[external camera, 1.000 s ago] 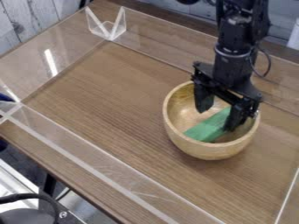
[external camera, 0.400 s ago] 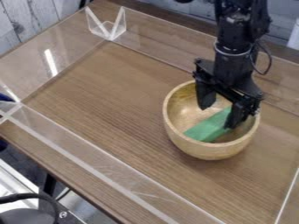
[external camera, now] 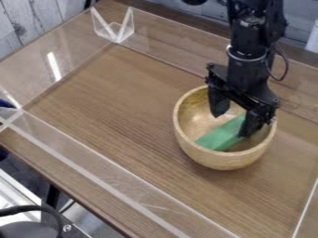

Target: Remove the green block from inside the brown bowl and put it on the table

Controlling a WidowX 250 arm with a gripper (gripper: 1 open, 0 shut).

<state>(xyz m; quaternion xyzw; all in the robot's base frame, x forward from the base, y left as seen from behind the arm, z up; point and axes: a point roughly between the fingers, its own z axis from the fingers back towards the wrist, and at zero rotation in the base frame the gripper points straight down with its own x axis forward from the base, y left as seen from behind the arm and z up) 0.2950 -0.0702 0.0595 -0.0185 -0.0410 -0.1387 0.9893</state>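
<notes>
I will grab the green block with my gripper next by its upper end (external camera: pixel 233 126), so that I can lift the block out of the brown bowl (external camera: pixel 199 149).
The brown bowl (external camera: pixel 199 149), a round light wooden one, sits on the table (external camera: pixel 112 102) toward the right. Inside it the green block (external camera: pixel 222 137) lies slanted against the inner wall. My black gripper (external camera: pixel 237 113) hangs straight down over the bowl's far half, open, with its two fingers spread and their tips just above the block's upper end. Nothing is held between them. The arm covers part of the bowl's far rim.
Low clear acrylic walls (external camera: pixel 74 153) edge the tabletop on the left, front and back. A clear bracket (external camera: pixel 114 25) stands at the back left corner. Bare wood stretches left of the bowl.
The gripper has risen very slightly over the bowl. The block and the bowl have not moved.
</notes>
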